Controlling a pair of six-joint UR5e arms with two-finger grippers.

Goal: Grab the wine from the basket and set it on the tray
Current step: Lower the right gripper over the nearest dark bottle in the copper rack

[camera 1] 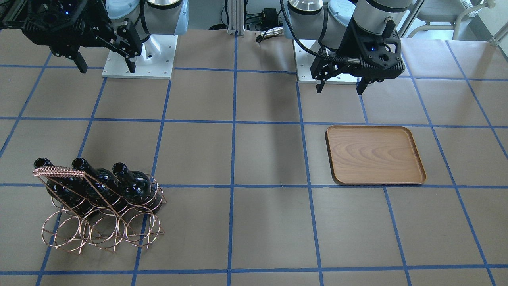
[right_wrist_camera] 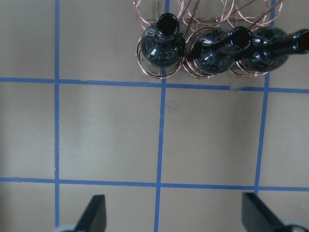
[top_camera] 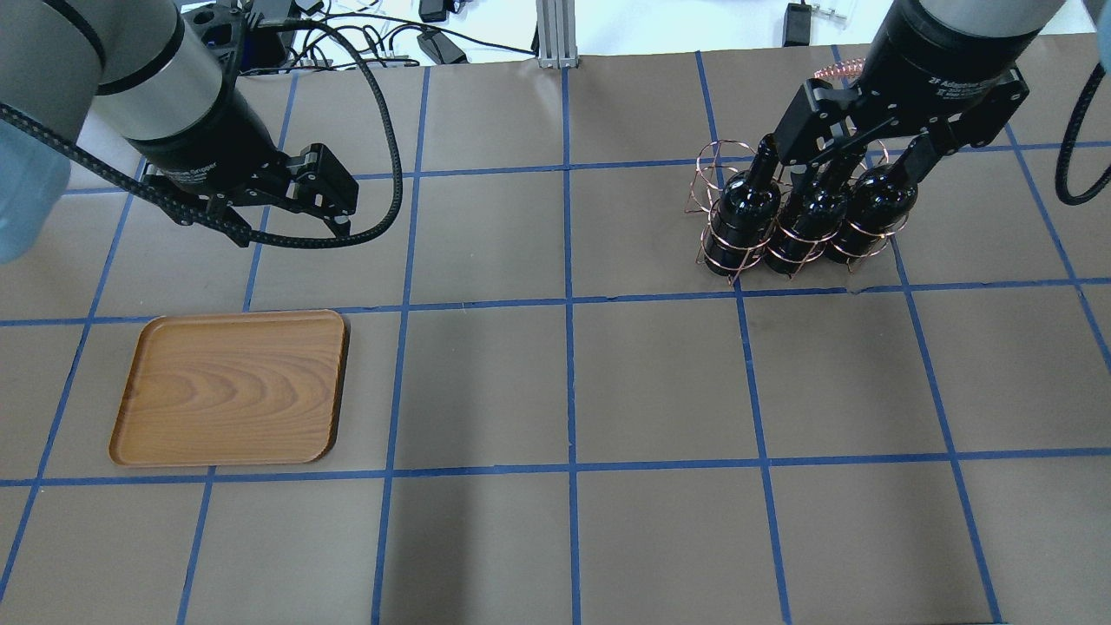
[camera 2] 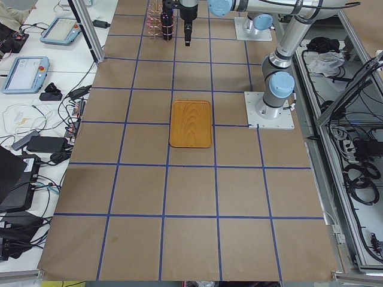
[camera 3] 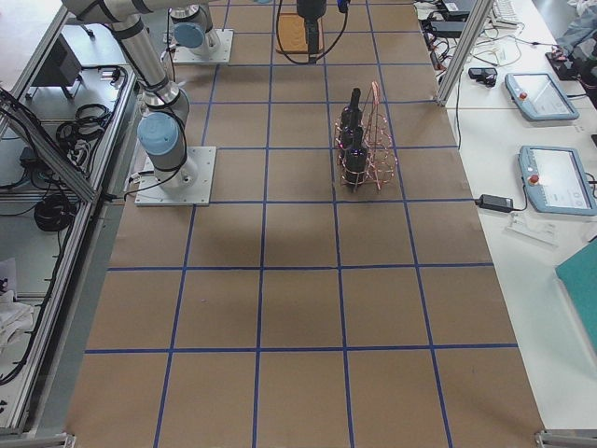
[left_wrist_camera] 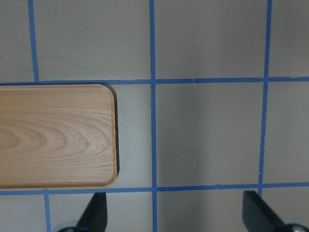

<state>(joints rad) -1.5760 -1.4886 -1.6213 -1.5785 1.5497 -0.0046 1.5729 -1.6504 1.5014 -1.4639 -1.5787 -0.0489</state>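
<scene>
Next, my right gripper grips the middle wine bottle by its neck [camera 1: 85, 167], to lift the wine bottle out of the basket for the tray [camera 1: 375, 155].
Three glossy black wine bottles [camera 1: 133, 184] stand in the back row of the copper wire basket [camera 1: 99, 226], necks tilted up. They also show in the overhead view [top_camera: 746, 208] and the right wrist view [right_wrist_camera: 164, 46]. My right gripper [camera 1: 106, 63] is open and empty, high above the table on the robot's side of the basket; in the right wrist view its fingertips [right_wrist_camera: 96, 212] are well short of the bottles. The wooden tray [camera 1: 375, 155] lies empty. My left gripper [camera 1: 340, 86] is open and empty, above the table just beyond the tray's edge [left_wrist_camera: 108, 140].
The table is brown paper with a blue tape grid. The two arm bases [camera 1: 139, 59] stand at the robot's edge. The basket's front row of rings [camera 1: 83, 234] holds nothing. Cables and an aluminium post [top_camera: 551, 35] are beyond the table's far edge.
</scene>
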